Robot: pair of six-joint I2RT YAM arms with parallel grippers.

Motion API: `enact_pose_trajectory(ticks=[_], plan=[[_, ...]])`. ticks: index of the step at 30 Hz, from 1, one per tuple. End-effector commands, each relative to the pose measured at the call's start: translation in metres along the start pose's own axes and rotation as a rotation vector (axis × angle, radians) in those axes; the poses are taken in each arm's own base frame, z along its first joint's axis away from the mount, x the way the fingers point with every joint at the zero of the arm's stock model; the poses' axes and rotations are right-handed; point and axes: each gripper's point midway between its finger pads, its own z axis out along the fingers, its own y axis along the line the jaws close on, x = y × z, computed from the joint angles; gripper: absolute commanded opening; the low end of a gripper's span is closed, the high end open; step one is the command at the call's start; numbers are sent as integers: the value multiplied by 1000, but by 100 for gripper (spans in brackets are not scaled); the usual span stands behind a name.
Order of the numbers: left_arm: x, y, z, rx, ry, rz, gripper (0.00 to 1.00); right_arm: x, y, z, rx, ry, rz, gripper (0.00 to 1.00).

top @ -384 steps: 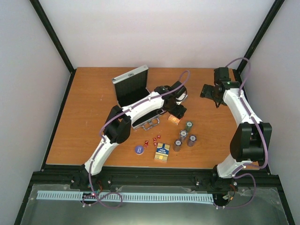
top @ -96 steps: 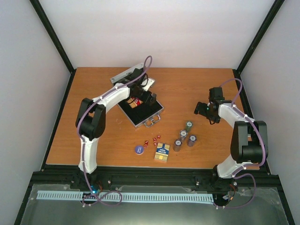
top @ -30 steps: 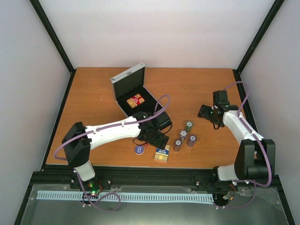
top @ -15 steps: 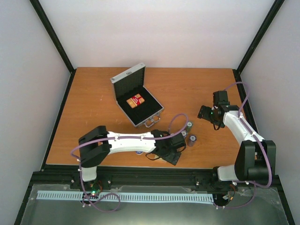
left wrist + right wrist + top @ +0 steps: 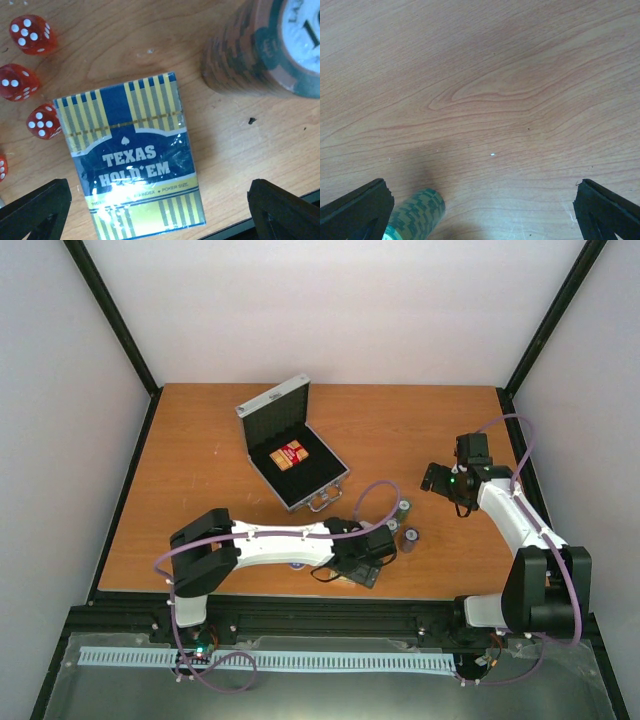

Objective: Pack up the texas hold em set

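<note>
My left gripper needs to go lower before it closes on the blue-yellow card box [image 5: 131, 155]. My fingers are above the box and would miss it if I closed now.
The silver case [image 5: 322, 486] lies open at the back left of the table, with the red card box [image 5: 291, 455] on its black lining. My left gripper [image 5: 362, 568] hangs open over the blue-yellow card box [image 5: 131, 155], which lies flat between the fingers [image 5: 37, 207], untouched. Four red dice [image 5: 44, 121] lie to the box's left, and a chip stack [image 5: 267, 50] stands to its upper right. My right gripper [image 5: 438, 480] is open above bare wood, just right of the chip stacks [image 5: 403, 508]. A green chip stack [image 5: 415, 215] shows by its left finger.
The table's black front edge [image 5: 225, 231] runs just below the blue-yellow card box. The left arm [image 5: 270, 542] stretches low across the front of the table. The case lid [image 5: 275, 412] stands upright at the back.
My left gripper has moved from beside the case's front corner down to the blue-yellow card box near the front edge. The right arm has barely moved.
</note>
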Motion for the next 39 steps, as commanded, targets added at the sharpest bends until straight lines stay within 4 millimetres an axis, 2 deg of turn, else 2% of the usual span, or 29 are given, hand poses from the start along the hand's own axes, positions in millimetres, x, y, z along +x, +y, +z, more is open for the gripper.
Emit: enact_pose_trajectory(ticks=[1,17,23,28,33,37,39], plan=[[-2,-2,3,-36,10,-38,100,-1,0,3,-7,-4,-14,100],[10,8,32,-52,57,-80,97,3,-1,11,-8,13,-40,100],[14,15,40,-73,59,-82,86,5,0,14,-18,24,-40,100],[16,14,43,-73,67,-78,72,6,0,15,-18,28,-39,100],[15,17,31,-68,63,-54,64,5,0,15,-17,25,-37,100],[14,17,7,-33,63,9,53,4,1,16,-17,26,-32,100],[12,20,-9,-31,58,54,55,4,1,16,-18,25,-29,100]])
